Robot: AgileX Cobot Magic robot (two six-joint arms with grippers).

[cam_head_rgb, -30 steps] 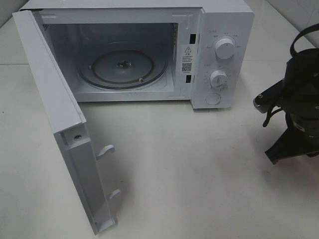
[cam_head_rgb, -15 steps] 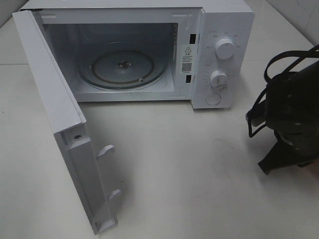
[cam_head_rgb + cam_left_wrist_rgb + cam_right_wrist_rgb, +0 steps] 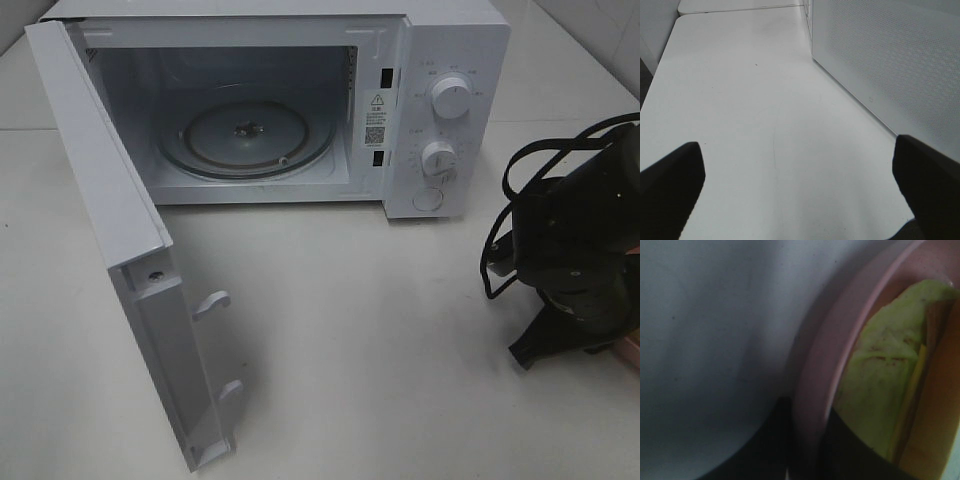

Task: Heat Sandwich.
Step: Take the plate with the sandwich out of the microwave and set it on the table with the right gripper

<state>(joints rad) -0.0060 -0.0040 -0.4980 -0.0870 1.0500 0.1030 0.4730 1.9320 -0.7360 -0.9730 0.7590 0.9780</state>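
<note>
The pink plate's lower edge is down at the white tabletop, and the pink plate with the sandwich (image 3: 880, 390) would lie flat, so my right gripper should open now.
In the right wrist view the sandwich (image 3: 880, 390), flat and yellowish-green, lies on a round pink plate (image 3: 840, 340). My right gripper (image 3: 807, 445) is shut on the plate's rim, one dark finger under it and one over it. Seen from the exterior high camera, the right arm (image 3: 575, 250) hangs at the table's right edge, right of the microwave (image 3: 450, 40), and hides the plate almost fully. The microwave door (image 3: 110, 200) stands wide open and the glass turntable (image 3: 245, 135) is bare. My left gripper (image 3: 800, 200) is open over bare table beside the door's outer face.
The open door swings out to the front left, with its two latch hooks (image 3: 212, 302) sticking out toward the middle. Two knobs (image 3: 450, 97) and a button sit on the microwave's right panel. Black cables (image 3: 520, 190) loop off the right arm. The white table (image 3: 380, 350) spreads in front.
The right arm has shifted left and slightly toward the front, coming further into the exterior high view. The microwave and its door have not moved.
</note>
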